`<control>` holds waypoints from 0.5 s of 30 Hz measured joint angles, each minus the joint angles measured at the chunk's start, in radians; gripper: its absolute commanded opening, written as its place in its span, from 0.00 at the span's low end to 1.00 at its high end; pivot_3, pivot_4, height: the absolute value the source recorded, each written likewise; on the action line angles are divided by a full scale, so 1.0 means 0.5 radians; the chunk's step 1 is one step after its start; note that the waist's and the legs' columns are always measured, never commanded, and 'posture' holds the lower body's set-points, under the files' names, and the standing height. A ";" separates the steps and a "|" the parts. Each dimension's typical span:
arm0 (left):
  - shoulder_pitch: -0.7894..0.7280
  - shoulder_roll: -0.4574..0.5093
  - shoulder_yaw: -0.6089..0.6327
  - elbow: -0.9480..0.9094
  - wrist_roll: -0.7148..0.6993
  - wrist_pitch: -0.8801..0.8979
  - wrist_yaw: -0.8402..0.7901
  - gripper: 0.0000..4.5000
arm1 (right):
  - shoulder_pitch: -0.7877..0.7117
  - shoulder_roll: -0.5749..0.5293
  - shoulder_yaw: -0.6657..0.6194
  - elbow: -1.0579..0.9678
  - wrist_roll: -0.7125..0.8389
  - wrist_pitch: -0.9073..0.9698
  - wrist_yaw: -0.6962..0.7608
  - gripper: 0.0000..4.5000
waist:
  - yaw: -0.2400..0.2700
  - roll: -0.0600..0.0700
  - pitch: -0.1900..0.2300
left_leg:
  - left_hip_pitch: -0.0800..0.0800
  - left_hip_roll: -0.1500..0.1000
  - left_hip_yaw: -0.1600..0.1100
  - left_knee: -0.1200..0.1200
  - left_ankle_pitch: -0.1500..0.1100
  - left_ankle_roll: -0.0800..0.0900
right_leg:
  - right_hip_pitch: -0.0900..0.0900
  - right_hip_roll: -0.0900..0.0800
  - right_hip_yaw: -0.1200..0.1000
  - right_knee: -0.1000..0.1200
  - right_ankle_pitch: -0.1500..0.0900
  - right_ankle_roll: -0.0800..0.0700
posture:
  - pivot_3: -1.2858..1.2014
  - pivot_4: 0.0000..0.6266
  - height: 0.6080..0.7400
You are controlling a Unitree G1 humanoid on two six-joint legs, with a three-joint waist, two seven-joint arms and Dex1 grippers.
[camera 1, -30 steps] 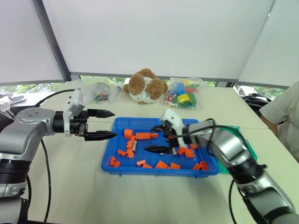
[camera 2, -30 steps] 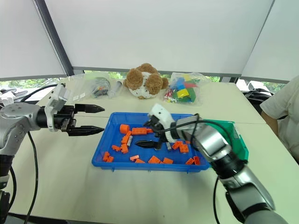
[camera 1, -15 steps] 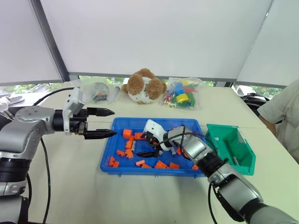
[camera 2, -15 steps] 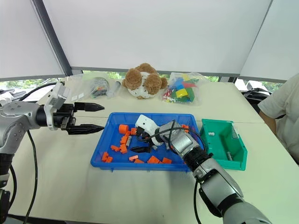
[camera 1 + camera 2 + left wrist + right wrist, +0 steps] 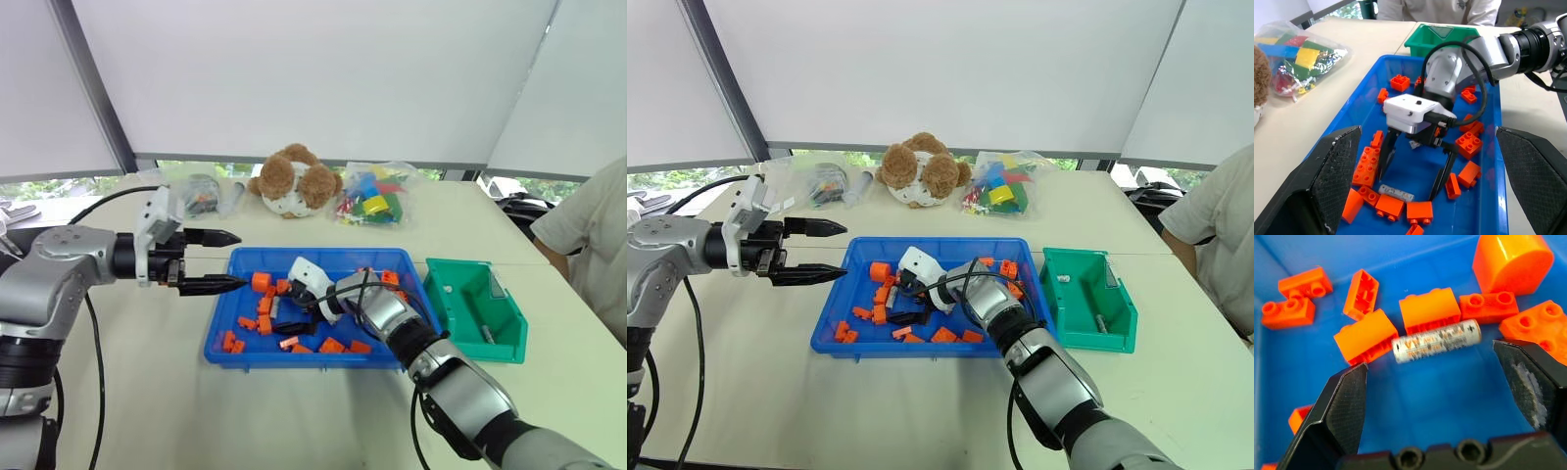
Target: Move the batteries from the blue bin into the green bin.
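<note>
The robot's right fingers are low but the silver-grey battery still lies just beyond their tips in the right wrist view, so it's too early to close the right gripper, which should first move slightly towards the battery.
The blue bin point(image 5: 223, 343) lies mid-table with several orange bricks point(image 5: 263, 282) in it. One silver-grey battery point(image 5: 1436, 340) rests on the bin floor against two orange bricks; it shows too in the left wrist view point(image 5: 1396, 192). My right gripper point(image 5: 1409, 180) hangs low inside the bin just over this battery, open, its fingers point(image 5: 1344, 406) spread to either side of it without touching. The green bin point(image 5: 475, 313) stands just right of the blue one, a battery point(image 5: 1100, 321) lying in it. My left gripper point(image 5: 240, 260) is open and empty, held level above the blue bin's left edge.
A teddy bear point(image 5: 294, 181), a bag of coloured bricks point(image 5: 372, 201) and a clear bag point(image 5: 201, 191) lie behind the bins. A person's sleeve point(image 5: 588, 235) is at the right edge of the table.
My right gripper has dropped and moved left inside the blue bin, coming down over the battery, still open. The left arm has held still. The camera view shifted slightly.
</note>
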 measured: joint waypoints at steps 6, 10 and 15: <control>0.005 0.000 0.001 -0.007 -0.003 0.007 0.013 1.00 | -0.062 0.075 -0.043 0.153 -0.026 -0.049 -0.001 0.98 | -0.014 0.000 0.000 | 0.000 0.000 0.000 0.000 0.000 0.000 | 0.000 0.000 0.000 0.000 0.000 0.000 | 0.52 0.24 0.96; 0.007 0.000 0.001 -0.026 -0.016 0.030 0.018 1.00 | -0.083 0.092 -0.077 0.222 -0.038 -0.077 0.002 0.98 | -0.024 0.000 0.000 | 0.000 0.000 -0.001 0.000 0.000 0.000 | 0.001 0.000 -0.001 0.000 0.000 0.000 | 0.52 0.24 0.96; 0.014 -0.001 0.001 -0.048 -0.025 0.036 0.031 1.00 | -0.111 0.113 -0.111 0.294 -0.044 -0.099 0.014 0.98 | -0.038 0.000 0.000 | 0.000 0.000 -0.001 0.000 0.000 -0.001 | 0.001 0.000 -0.001 0.000 0.000 0.000 | 0.52 0.24 0.96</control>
